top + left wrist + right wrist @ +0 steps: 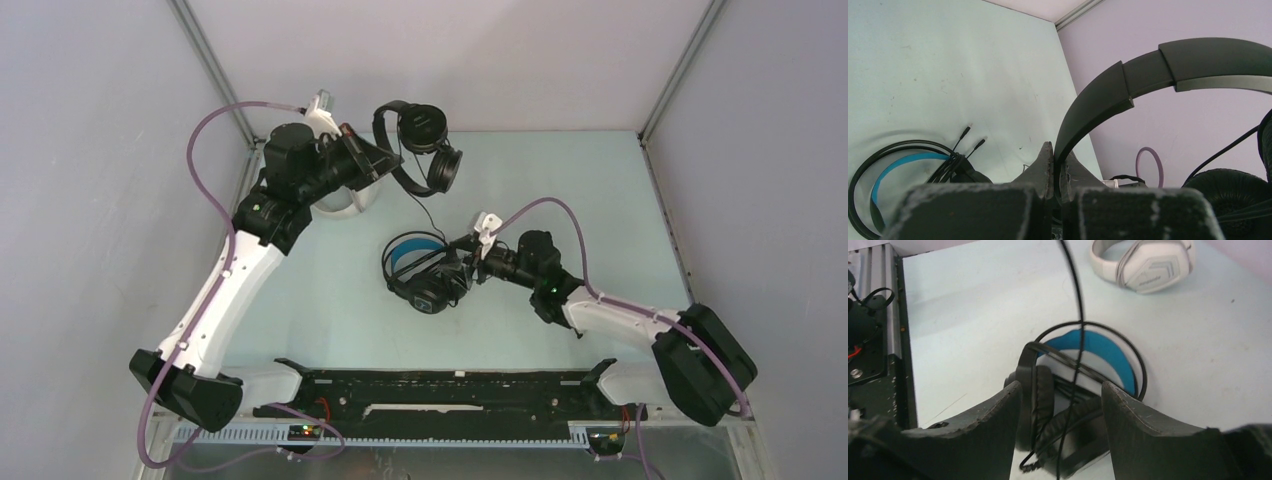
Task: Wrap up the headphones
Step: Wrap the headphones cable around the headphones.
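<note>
My fingers are still short of the thin cable, so it is too early to close. My right gripper moves toward the cable, then closes on the cable.
My left gripper (pixel 388 160) is shut on the headband of the slim all-black headphones (pixel 425 140) and holds them raised at the back of the table. In the left wrist view the band (pixel 1108 95) rises from the closed gripper (pixel 1057 155). Their thin cable (pixel 1075 290) hangs down between my right gripper's fingers. My right gripper (pixel 458 270) is open over the black headphones with blue lining (pixel 412 262), with only the thin cable between its jaws (pixel 1060 395). The white-grey headphones (pixel 1148 265) lie on the table, mostly hidden under the left arm in the top view (pixel 352 200).
A black rail (pixel 450 385) runs along the near edge between the arm bases. Grey enclosure walls stand on three sides, with a metal corner post (pixel 665 90) at the back right. Purple hoses loop off both arms.
</note>
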Robot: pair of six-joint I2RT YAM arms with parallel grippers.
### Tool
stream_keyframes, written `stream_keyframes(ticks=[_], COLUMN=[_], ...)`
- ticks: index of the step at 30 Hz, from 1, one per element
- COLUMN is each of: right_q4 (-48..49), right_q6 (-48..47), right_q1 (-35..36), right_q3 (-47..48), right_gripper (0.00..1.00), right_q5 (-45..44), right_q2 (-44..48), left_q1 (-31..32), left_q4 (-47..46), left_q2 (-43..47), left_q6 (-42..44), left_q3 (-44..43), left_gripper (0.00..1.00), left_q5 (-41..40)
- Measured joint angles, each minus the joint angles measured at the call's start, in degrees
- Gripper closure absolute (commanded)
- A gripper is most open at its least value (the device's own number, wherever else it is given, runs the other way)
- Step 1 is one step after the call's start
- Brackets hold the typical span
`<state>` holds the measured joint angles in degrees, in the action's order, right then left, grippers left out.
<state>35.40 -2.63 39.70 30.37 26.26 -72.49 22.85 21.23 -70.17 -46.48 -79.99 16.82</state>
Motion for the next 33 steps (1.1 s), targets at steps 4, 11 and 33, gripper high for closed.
stream_keyframes(ticks=[4, 11, 33], right_q4=[3.1, 6.3, 3.7], right_q6=[-2.0, -2.9, 1.2], right_q1=[-0.1, -0.2, -3.6], right_q3=[2.8, 4.9, -0.3], right_gripper=[0.38, 0.45, 1.00], right_q5=[0.1, 2.0, -0.6], right_q2=[-3.7, -9.7, -4.6], left_q1=[0.0, 0.0, -6.0], left_q4=[0.1, 0.8, 5.1], left_q2=[0.0, -0.2, -2.0], left_q6=[0.0, 0.0, 4.9], left_q3=[-0.5, -1.8, -8.0], left_gripper=[1.00, 1.00, 1.00], left_q5=[0.2, 0.2, -3.7])
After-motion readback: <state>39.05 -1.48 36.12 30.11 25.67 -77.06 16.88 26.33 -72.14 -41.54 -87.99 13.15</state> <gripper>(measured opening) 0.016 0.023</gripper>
